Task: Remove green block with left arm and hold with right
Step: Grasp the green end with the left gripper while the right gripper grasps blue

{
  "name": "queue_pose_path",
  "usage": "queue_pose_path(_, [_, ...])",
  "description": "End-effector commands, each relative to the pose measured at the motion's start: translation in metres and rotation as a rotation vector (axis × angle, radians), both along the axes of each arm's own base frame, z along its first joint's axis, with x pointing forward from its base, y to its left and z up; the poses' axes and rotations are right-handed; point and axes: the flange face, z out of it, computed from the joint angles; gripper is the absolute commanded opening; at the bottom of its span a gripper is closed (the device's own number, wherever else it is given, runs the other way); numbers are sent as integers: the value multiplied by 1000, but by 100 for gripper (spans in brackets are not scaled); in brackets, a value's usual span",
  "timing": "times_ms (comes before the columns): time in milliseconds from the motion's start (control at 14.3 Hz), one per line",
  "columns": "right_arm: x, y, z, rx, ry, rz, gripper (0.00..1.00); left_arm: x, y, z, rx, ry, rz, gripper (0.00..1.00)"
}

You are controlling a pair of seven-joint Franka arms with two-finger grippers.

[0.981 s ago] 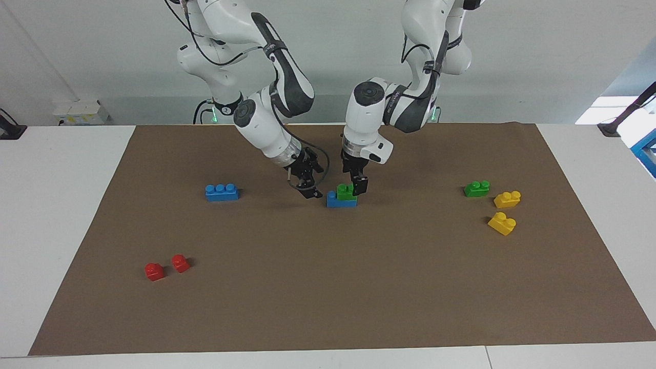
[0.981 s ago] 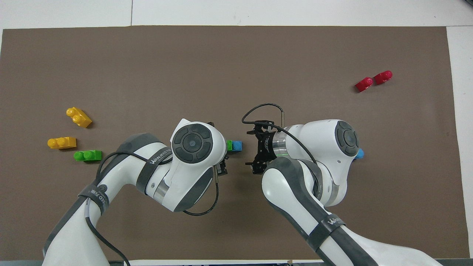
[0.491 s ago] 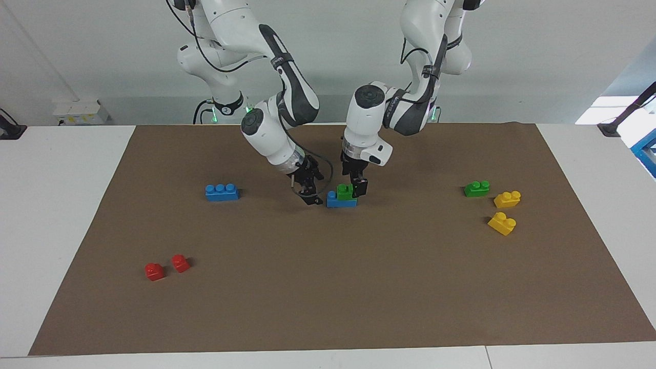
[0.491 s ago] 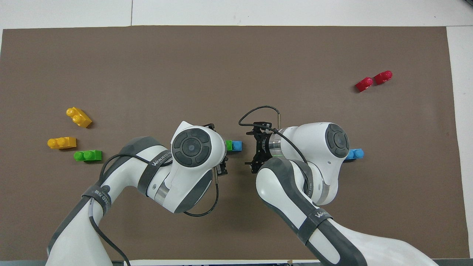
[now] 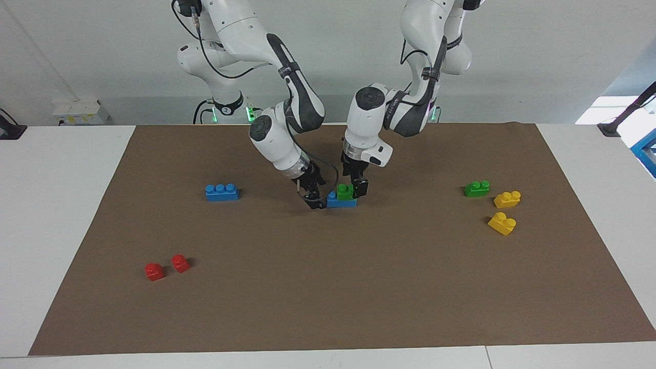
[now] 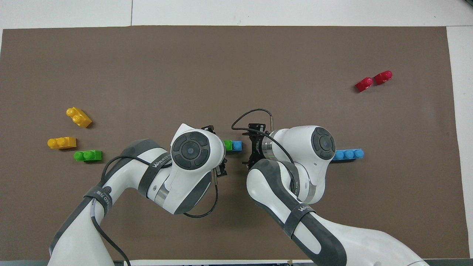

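Observation:
The left gripper takes hold of the green block by its sides next, to pull it off the blue brick [image 6: 237,146].
The green block [image 5: 345,191] sits on top of a blue brick [image 5: 342,201] near the middle of the brown mat; from above, the green block [image 6: 228,145] and blue brick [image 6: 237,145] peek out between the two wrists. My left gripper [image 5: 357,187] is down at the green block, open, one finger [image 5: 362,187] against its side toward the left arm's end. I cannot tell whether it touches. My right gripper [image 5: 314,199] is low and open at the blue brick's end toward the right arm. In the overhead view the left arm's wrist hides most of the block.
A second green brick [image 5: 476,188] and two yellow bricks [image 5: 507,199] [image 5: 501,223] lie toward the left arm's end. A loose blue three-stud brick [image 5: 221,192] and two red bricks [image 5: 154,271] [image 5: 180,263] lie toward the right arm's end.
My right gripper has moved down and in toward the blue brick's end. The left gripper has stayed at the green block. Neither gripper has closed, and no brick has moved.

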Motion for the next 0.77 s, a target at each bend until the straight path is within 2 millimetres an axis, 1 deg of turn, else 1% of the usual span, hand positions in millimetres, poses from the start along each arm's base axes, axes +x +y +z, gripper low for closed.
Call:
queue_pose_path(0, [4,15,-6,28,-34,-6,100,-5,0,-3,-5,-11,10,100])
queue_pose_path(280, [2,22,-6,28,-48,-5,100,-5,1,-4,-4,-9,10,100])
queue_pose_path(350, [-4,34,-7,24,-64,9,100,-5,1,-4,-4,-9,11,100])
queue_pose_path(491, [-5,35,-7,23,-72,13,100,-5,1,-5,-3,-8,11,100])
queue_pose_path(561, [-5,35,-7,22,-72,15,98,-6,1,-5,-2,-7,11,100])
queue_pose_path(701, [-5,35,-7,21,-78,26,89,-7,1,-6,-3,-8,14,100])
